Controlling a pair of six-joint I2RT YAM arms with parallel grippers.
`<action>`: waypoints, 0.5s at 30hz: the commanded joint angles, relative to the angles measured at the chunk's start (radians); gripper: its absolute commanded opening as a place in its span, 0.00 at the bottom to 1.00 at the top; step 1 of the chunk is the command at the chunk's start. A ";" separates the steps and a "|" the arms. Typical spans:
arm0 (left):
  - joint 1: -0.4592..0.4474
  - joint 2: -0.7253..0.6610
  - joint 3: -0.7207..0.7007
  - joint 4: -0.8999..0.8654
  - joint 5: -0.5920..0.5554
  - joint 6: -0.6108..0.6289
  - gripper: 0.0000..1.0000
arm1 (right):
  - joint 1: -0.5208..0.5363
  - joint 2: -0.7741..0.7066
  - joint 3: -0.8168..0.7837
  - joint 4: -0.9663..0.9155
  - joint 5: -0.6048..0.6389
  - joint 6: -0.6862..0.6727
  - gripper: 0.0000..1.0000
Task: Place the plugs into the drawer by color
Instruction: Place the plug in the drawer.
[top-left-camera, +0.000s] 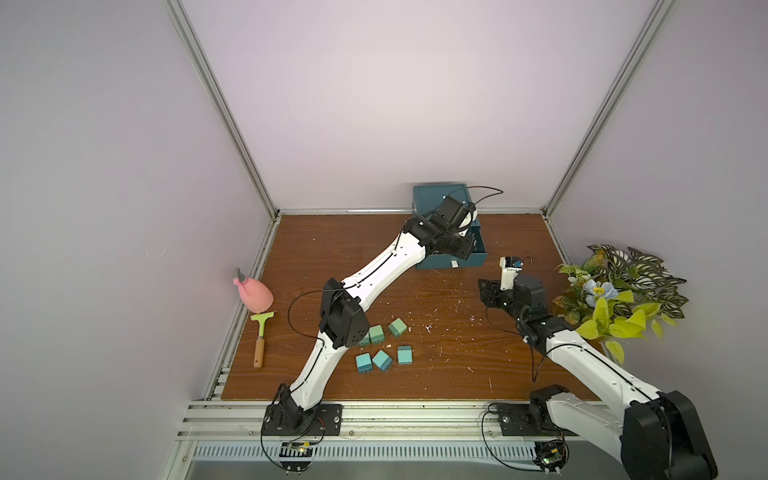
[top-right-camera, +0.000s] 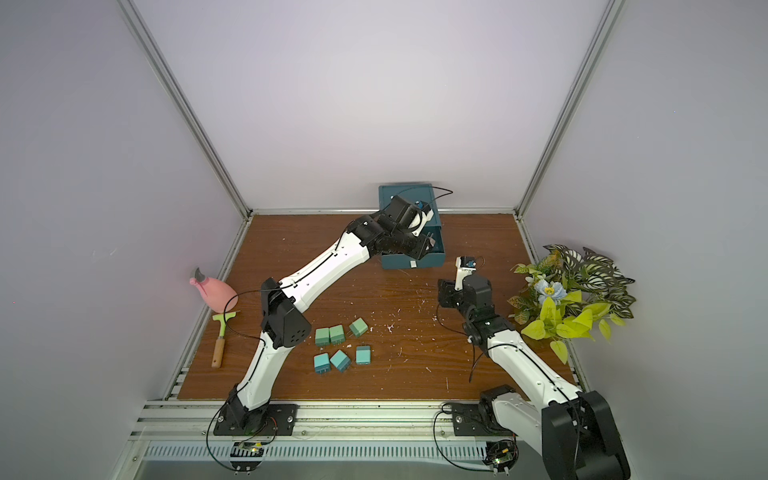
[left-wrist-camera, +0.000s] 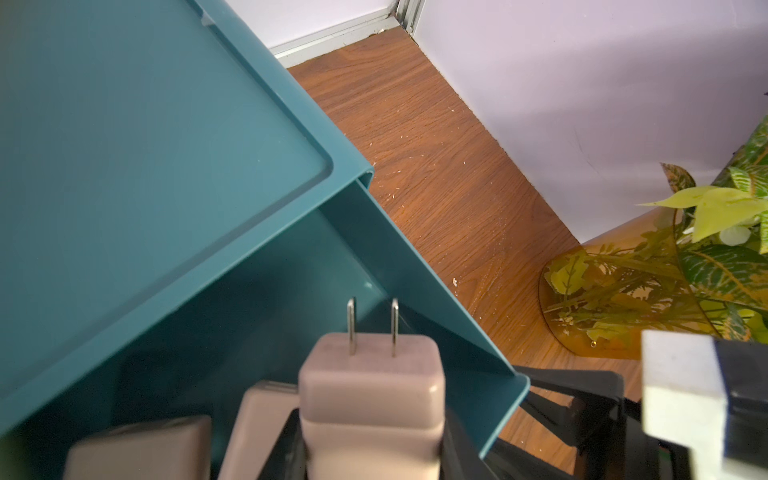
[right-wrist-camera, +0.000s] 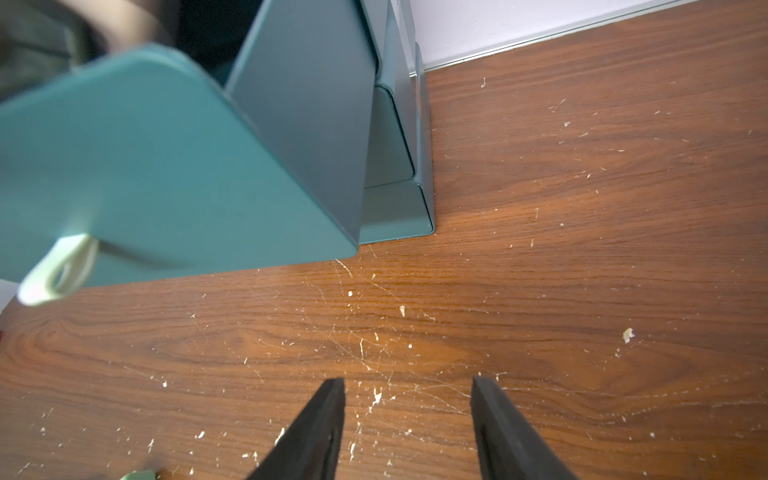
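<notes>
I should open my left gripper now, because the pink-beige plug (left-wrist-camera: 372, 400) is inside the drawer's side and over the drawer's bottom, and the plug would rest there if released.
The dark teal drawer chest (top-left-camera: 440, 195) (top-right-camera: 405, 193) stands at the back wall with its top drawer (left-wrist-camera: 419, 266) pulled out. My left gripper (left-wrist-camera: 372, 419) reaches into that drawer and is shut on a pale pink-beige plug (left-wrist-camera: 370, 382), prongs pointing away. Two more pink-beige plugs (left-wrist-camera: 266, 424) (left-wrist-camera: 141, 449) lie in the drawer beside it. Three light green plugs (top-right-camera: 337, 334) and three turquoise plugs (top-right-camera: 340, 360) sit on the table near the left arm's elbow. My right gripper (right-wrist-camera: 409, 386) (top-left-camera: 482, 284) hovers open and empty over bare table, right of the drawer front.
A white tab handle (right-wrist-camera: 58, 270) sticks out of the open drawer's front. A leafy plant in an amber vase (top-left-camera: 615, 291) stands at the right edge. A pink pear-shaped object (top-left-camera: 254, 294) and a green scraper with a wooden handle (top-left-camera: 261, 336) lie at the left edge.
</notes>
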 joint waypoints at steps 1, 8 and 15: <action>-0.010 -0.006 -0.022 -0.024 0.034 0.002 0.30 | 0.000 -0.013 0.041 0.032 0.017 -0.007 0.55; -0.009 -0.018 -0.026 -0.024 0.033 0.003 0.43 | -0.001 -0.018 0.045 0.029 0.020 -0.009 0.56; -0.011 -0.045 -0.016 -0.024 0.027 0.005 0.54 | 0.000 -0.029 0.051 0.027 0.009 -0.009 0.55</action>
